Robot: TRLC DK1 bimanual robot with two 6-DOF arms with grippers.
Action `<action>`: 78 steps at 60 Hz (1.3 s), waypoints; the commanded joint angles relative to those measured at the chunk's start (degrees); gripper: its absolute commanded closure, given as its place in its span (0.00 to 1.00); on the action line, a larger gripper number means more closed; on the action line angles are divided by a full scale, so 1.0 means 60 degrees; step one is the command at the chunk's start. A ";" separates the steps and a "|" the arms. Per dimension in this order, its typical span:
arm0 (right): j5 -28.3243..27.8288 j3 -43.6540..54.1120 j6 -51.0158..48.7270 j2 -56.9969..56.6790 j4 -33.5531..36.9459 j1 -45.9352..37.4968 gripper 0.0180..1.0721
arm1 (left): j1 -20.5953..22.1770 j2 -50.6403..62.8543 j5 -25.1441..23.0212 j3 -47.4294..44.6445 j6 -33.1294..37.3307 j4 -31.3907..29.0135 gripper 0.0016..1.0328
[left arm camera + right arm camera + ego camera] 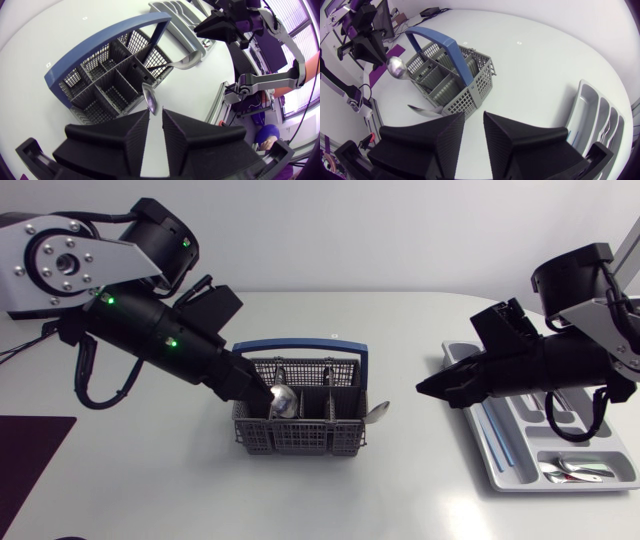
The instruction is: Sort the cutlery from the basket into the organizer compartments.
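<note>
The basket's sides close in around the handle of the silver spoon, so my left gripper will grab the spoon by its bowl [284, 402] [150, 100] next.
A grey mesh basket [300, 437] with a blue handle [300, 349] stands mid-table. A spoon [282, 402] stands in it, bowl up. My left gripper [264, 392] is at that bowl, slightly open. In the left wrist view the spoon [150, 98] lies just ahead of the narrow gap of my left gripper [155, 120], with nothing between the fingers. A second spoon [377, 412] pokes out of the basket's right side. My right gripper [424, 388] hovers between the basket and the grey organizer [560, 485], slightly open and empty.
The organizer holds spoons [578, 470] in its front compartment and thin blue sticks [497, 442] in a long one. A dark purple mat [30, 455] lies at the front left of the table. Bare white table surrounds the basket.
</note>
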State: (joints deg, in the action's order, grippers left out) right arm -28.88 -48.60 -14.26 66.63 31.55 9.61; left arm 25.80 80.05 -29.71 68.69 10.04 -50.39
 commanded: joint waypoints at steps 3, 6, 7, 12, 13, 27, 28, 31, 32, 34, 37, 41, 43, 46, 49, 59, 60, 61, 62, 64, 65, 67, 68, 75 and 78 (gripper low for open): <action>-0.0079 0.0131 -0.0230 -0.0119 0.0132 -0.0136 0.69 | 0.0065 0.0398 -0.0028 0.0535 -0.0253 -0.0112 0.79; -0.0093 0.0116 -0.0260 -0.0133 0.0176 -0.0165 0.69 | 0.0080 0.0574 -0.0013 0.0637 -0.0297 -0.0098 0.79; -0.0093 0.0116 -0.0274 -0.0148 0.0191 -0.0180 0.69 | 0.0094 0.0603 -0.0013 0.0652 -0.0297 -0.0098 0.79; -0.0123 0.0131 -0.0333 -0.0163 0.0220 -0.0268 0.69 | 0.0182 0.0765 -0.0028 0.0725 -0.0326 -0.0098 0.79; -0.0123 0.0146 -0.0348 -0.0163 0.0220 -0.0283 0.69 | 0.0226 0.0794 -0.0028 0.0740 -0.0341 -0.0098 0.79; -0.0225 0.0234 -0.0421 -0.0163 0.0235 -0.0385 0.69 | 0.0504 0.1014 -0.0013 0.0828 -0.0370 -0.0112 0.81; -0.0225 0.0234 -0.0421 -0.0163 0.0235 -0.0385 0.69 | 0.0504 0.1028 -0.0013 0.0842 -0.0370 -0.0098 0.81; -0.0269 0.0263 -0.0421 -0.0163 0.0235 -0.0385 0.69 | 0.0504 0.1175 0.0001 0.0872 -0.0341 -0.0112 0.81; -0.0269 0.0263 -0.0421 -0.0163 0.0235 -0.0385 0.69 | 0.0504 0.1233 0.0016 0.0872 -0.0341 -0.0112 0.81; -0.0269 0.0278 -0.0421 -0.0163 0.0220 -0.0385 0.69 | 0.0519 0.1321 0.0016 0.0872 -0.0326 -0.0098 0.82; -0.0269 0.0307 -0.0436 -0.0177 0.0220 -0.0415 0.69 | 0.0519 0.1424 0.0016 0.0886 -0.0282 -0.0083 0.87; -0.0284 0.0307 -0.0480 -0.0192 0.0235 -0.0458 0.69 | 0.0534 0.1497 0.0016 0.1004 -0.0268 -0.0068 0.95; -0.0284 0.0307 -0.0509 -0.0207 0.0264 -0.0458 0.69 | 0.0534 0.1468 0.0016 0.1062 -0.0253 -0.0068 0.97; -0.0284 0.0292 -0.0538 -0.0236 0.0308 -0.0473 0.69 | 0.0578 0.1365 0.0016 0.1165 -0.0238 -0.0068 0.97; -0.0284 0.0278 -0.0538 -0.0251 0.0323 -0.0473 0.69 | 0.0622 0.1307 0.0001 0.1253 -0.0268 -0.0068 0.97; -0.0284 0.0307 -0.0553 -0.0236 0.0337 -0.0444 0.69 | 0.0812 0.1145 -0.0013 0.1619 -0.0370 -0.0273 0.97; -0.0298 0.0307 -0.0553 -0.0251 0.0337 -0.0444 0.69 | 0.0812 0.1145 -0.0028 0.1663 -0.0370 -0.0317 0.97; -0.0298 0.0307 -0.0553 -0.0251 0.0352 -0.0444 0.69 | 0.0827 0.1102 -0.0028 0.1692 -0.0370 -0.0347 0.97; -0.0298 0.0307 -0.0553 -0.0251 0.0367 -0.0429 0.69 | 0.0841 0.1102 -0.0028 0.1736 -0.0370 -0.0391 0.97; -0.0298 0.0307 -0.0567 -0.0251 0.0396 -0.0429 0.69 | 0.0856 0.1058 -0.0043 0.1824 -0.0370 -0.0478 0.97; -0.0298 0.0292 -0.0567 -0.0265 0.0411 -0.0429 0.69 | 0.0856 0.1043 -0.0043 0.1853 -0.0385 -0.0508 0.97; -0.0298 0.0278 -0.0582 -0.0265 0.0425 -0.0429 0.69 | 0.0871 0.1028 -0.0057 0.1956 -0.0385 -0.0610 0.97; -0.0298 0.0278 -0.0582 -0.0265 0.0440 -0.0429 0.69 | 0.0871 0.1028 -0.0057 0.1985 -0.0385 -0.0640 0.97; -0.0298 0.0058 -0.0626 -0.0397 0.0616 -0.0429 0.69 | 0.0914 0.0896 -0.0087 0.2600 -0.0385 -0.1211 0.97; -0.0298 -0.0045 -0.0670 -0.0529 0.0718 -0.0429 0.69 | 0.0914 0.0838 -0.0101 0.2981 -0.0356 -0.1533 0.97</action>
State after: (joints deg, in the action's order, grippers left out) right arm -30.20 -48.51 -16.93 64.88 34.79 7.05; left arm 30.89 87.18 -29.74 82.30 8.93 -57.65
